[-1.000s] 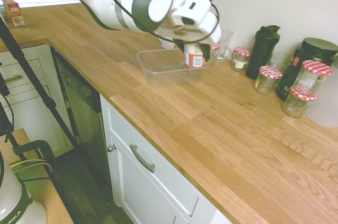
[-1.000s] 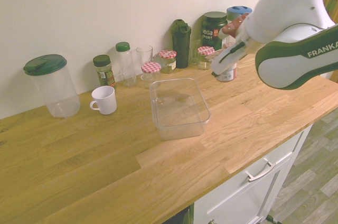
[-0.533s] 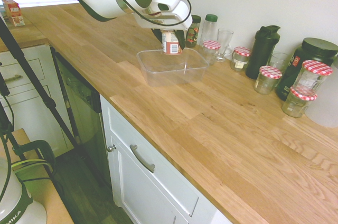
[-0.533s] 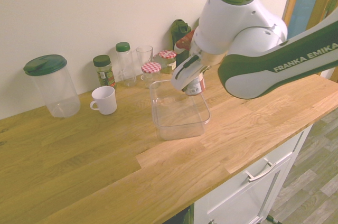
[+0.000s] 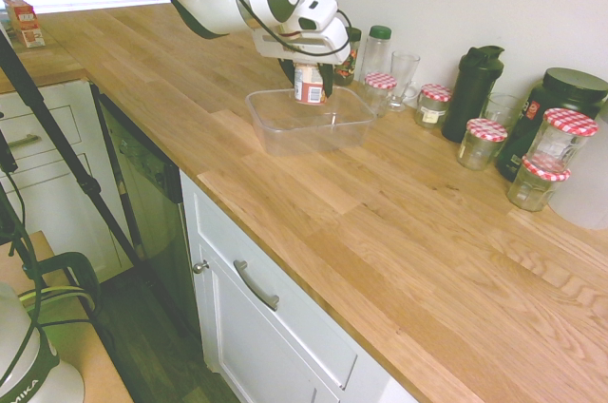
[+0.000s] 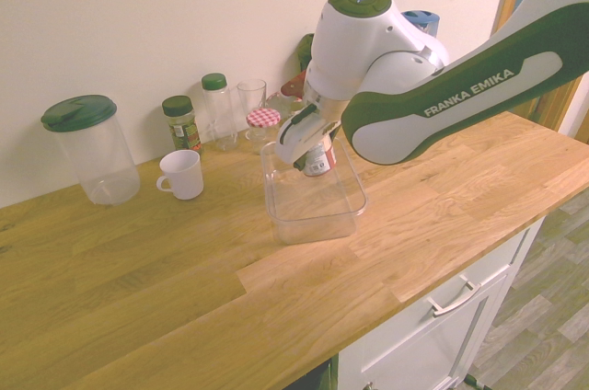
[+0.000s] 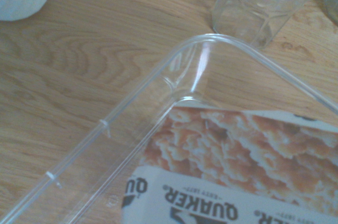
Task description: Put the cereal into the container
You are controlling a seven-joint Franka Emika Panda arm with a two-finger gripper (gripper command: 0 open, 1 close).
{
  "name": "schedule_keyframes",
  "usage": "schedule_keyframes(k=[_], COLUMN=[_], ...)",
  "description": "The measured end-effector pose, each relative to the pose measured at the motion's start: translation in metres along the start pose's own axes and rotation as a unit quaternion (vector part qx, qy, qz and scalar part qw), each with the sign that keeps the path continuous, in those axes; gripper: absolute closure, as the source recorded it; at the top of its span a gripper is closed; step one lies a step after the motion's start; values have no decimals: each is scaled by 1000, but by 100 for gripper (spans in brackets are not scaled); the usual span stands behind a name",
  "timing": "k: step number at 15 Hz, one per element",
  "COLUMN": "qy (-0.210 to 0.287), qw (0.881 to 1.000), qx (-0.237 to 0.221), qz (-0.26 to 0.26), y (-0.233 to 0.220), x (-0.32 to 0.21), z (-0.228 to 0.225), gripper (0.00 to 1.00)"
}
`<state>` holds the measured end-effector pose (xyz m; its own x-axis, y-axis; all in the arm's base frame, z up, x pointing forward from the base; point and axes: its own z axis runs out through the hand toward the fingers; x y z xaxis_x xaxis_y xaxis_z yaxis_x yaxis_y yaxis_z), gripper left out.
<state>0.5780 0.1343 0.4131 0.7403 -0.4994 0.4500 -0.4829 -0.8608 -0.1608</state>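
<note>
The cereal cup's base [image 5: 310, 102] hangs at the container's rim height, above the container's bottom, so it's too early to let go. My gripper should keep hold of the cereal cup and lower it about 6 cm farther in first, then release it.
The cereal cup [image 5: 309, 84] with its red and white label hangs upright in my gripper [image 5: 308, 80], which is shut on it. It hovers over the far end of the clear plastic container [image 5: 285, 127], just above the rim. From the other side the cereal cup [image 6: 318, 159] sits over the back part of the container [image 6: 317, 215]. In the wrist view the cup's lid [image 7: 248, 150], printed with pinkish-brown pieces, lies close inside a rounded corner of the container [image 7: 211, 39].
Behind the container stand a jar with a red-checked lid [image 6: 263, 123], a tumbler [image 6: 250, 96] and spice bottles [image 6: 179, 121], and to the left of the container a white mug [image 6: 180, 174]. More checked-lid jars [image 5: 560, 142] and a dark shaker [image 5: 473, 89] stand to the right. A large green-lidded jug [image 6: 92, 146] stands far left.
The arm carried the cereal cup from beside the jars across to the container, then shifted slightly along its far end and lowered toward the rim.
</note>
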Motion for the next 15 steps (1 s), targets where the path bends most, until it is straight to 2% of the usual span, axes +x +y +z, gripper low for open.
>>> schedule_keyframes(k=[10, 11, 15], qy=[-44, -48, -56], qw=[998, 998, 997], qx=[-41, -44, -53], qz=[7, 6, 0], y=[8, 8, 6], x=[10, 9, 10], z=[68, 72, 72], gripper=[100, 0, 0])
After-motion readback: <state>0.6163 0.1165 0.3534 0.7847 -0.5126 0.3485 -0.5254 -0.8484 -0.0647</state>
